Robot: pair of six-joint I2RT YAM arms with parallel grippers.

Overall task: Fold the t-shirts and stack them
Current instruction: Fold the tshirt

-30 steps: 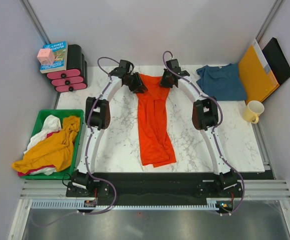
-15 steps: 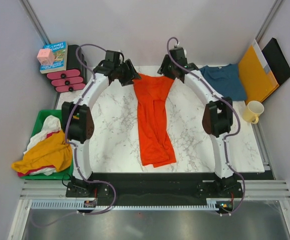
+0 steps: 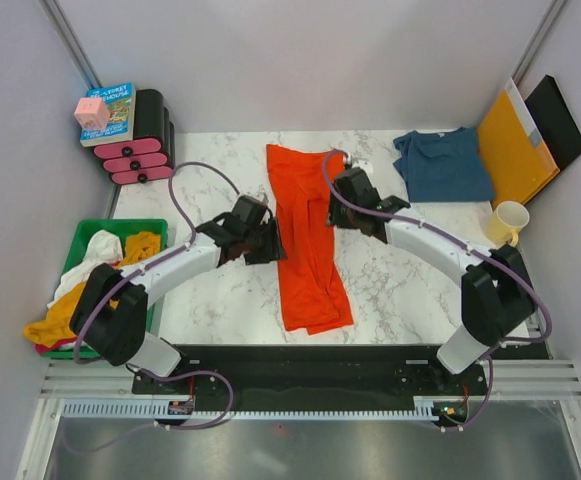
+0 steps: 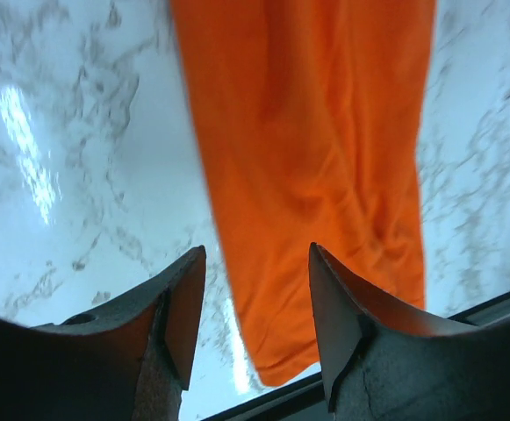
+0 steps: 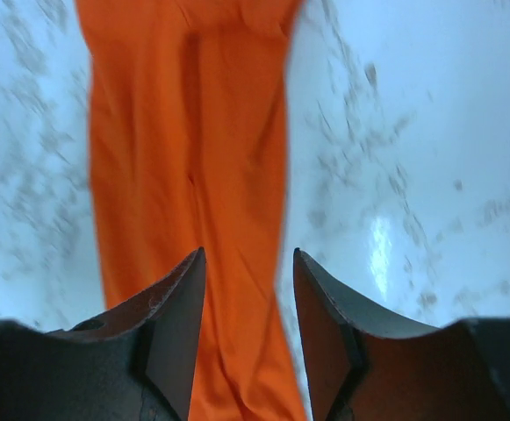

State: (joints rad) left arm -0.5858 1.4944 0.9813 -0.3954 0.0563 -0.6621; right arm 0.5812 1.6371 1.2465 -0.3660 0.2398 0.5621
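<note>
I will fold the orange-red t-shirt over, so my left gripper grabs its near-end corner next. The opposite corner stays for my right gripper.
The orange-red t-shirt (image 3: 307, 240) lies folded into a long narrow strip down the middle of the marble table. It also shows in the left wrist view (image 4: 316, 167) and the right wrist view (image 5: 193, 158). My left gripper (image 3: 273, 243) is open and empty at the strip's left edge, about halfway along (image 4: 256, 289). My right gripper (image 3: 332, 208) is open and empty at the strip's right edge, nearer the far end (image 5: 247, 298). The dark teal-blue t-shirt (image 3: 444, 164) lies neatly folded at the back right.
A green bin (image 3: 82, 252) with mustard-yellow and white garments stands at the left edge. Pink-and-black drawers (image 3: 140, 140) with a book stand back left. An orange-yellow envelope (image 3: 515, 145), a black folder and a yellow mug (image 3: 508, 222) are at the right.
Both arms have let go of the shirt's far end and swung back toward me, now low beside the middle of the strip. The shirt's top edge lies flat.
</note>
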